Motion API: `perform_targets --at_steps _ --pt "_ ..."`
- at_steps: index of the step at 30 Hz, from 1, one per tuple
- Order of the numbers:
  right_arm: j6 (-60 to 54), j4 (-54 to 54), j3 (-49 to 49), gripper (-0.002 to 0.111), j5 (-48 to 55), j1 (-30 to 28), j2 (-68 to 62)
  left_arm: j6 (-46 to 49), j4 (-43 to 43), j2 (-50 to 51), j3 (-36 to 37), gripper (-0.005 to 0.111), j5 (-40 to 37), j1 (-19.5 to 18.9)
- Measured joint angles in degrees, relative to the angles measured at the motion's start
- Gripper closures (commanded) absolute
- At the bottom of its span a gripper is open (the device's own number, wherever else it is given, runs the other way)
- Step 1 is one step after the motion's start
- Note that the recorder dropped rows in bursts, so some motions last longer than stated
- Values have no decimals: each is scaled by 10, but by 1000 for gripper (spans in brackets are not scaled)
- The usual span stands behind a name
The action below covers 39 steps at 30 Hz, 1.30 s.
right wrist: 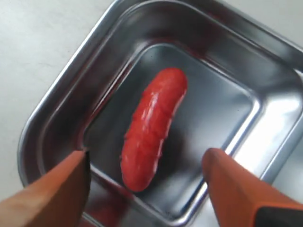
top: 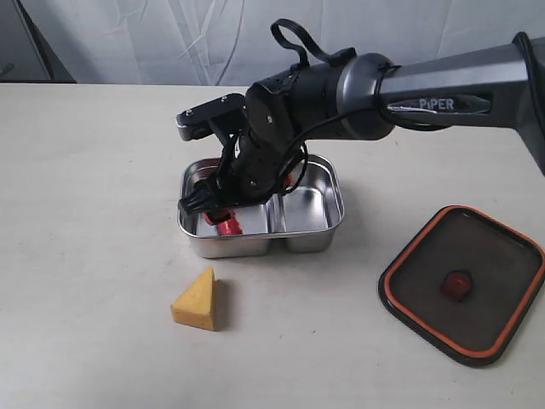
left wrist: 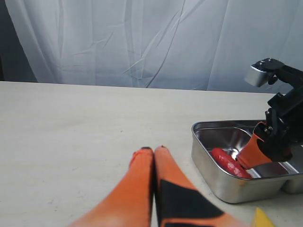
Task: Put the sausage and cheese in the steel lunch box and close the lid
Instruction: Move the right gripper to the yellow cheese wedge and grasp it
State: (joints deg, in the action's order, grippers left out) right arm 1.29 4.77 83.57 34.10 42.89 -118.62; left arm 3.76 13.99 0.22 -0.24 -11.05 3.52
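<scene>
I should next take hold of the yellow cheese wedge (top: 197, 301) by its flat sides with my right gripper, to put it in the steel lunch box (top: 339, 204).
The red sausage (right wrist: 152, 127) lies flat on the floor of the left compartment of the steel lunch box (top: 339, 204), apart from both fingers. My right gripper (right wrist: 147, 156) hangs open just above it, one orange finger on each side of the sausage's near end. In the exterior view this gripper (top: 232, 203) reaches across into the box and partly hides the sausage (top: 228, 224). The yellow cheese wedge (top: 197, 301) sits on the table in front of the box. The dark lid (top: 502, 256) lies flat at the right. My left gripper (left wrist: 154, 149) is shut and empty over bare table.
The lunch box's right compartment (top: 306, 209) holds nothing. A white curtain (left wrist: 142, 42) hangs behind the table. The right arm (top: 443, 89) stretches over the table's right half to the lunch box. In the left wrist view the box (left wrist: 222, 182) stands just right of my shut fingers.
</scene>
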Motion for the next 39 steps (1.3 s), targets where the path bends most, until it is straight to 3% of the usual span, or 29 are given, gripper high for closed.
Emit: perform_targets --at_steps 4,10,16,20,26,30,33,39 --pt "18 0 24 59 54 0 10 0 0 0 0 107 0 0" --pt "21 28 33 60 130 22 72 0 0 0 0 107 0 0" --pt "74 32 32 60 193 92 92 0 0 0 0 107 0 0" --pt "193 -21 -9 60 163 135 92 0 0 0 0 107 0 0" --pt "343 -84 -97 60 58 144 92 0 0 0 0 107 0 0" --pt "389 -86 -127 59 -8 144 92 0 0 0 0 107 0 0" --pt "403 -78 -130 53 -45 144 92 0 0 0 0 107 0 0" --pt "407 -76 -130 46 -53 144 81 0 0 0 0 107 0 0"
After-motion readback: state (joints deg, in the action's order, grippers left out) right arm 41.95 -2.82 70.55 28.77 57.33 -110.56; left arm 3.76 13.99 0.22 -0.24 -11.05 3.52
